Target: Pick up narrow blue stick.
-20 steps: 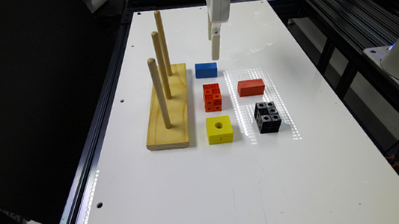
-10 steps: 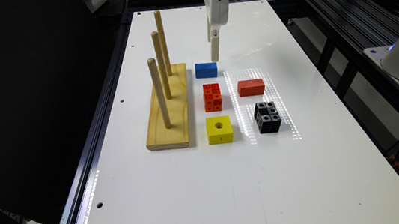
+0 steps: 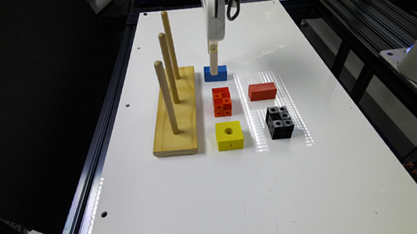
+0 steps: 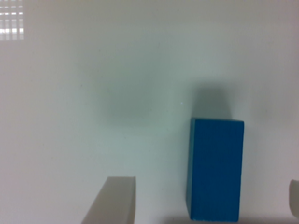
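Note:
The gripper grabs the middle of the long sides next, to lift the narrow blue stick (image 3: 215,75).
The narrow blue stick (image 3: 215,75) lies flat on the white table, just behind the orange cube. In the wrist view the blue stick (image 4: 215,170) sits between my two pale fingers (image 4: 111,203), nearer one side than the other. My gripper (image 3: 214,68) hangs straight down over it, its tip at the stick's top. In the wrist view the gripper (image 4: 205,189) is open, with its fingers either side of the stick and a gap showing beside it.
A wooden base with three upright pegs (image 3: 174,109) stands to the exterior view's left of the stick. An orange cube (image 3: 222,101), a yellow cube with a hole (image 3: 229,135), a red plain block (image 3: 262,91) and a black cube (image 3: 279,122) lie nearby.
The gripper has come down and slightly toward the exterior view's left, from above and behind the blue stick to right over it.

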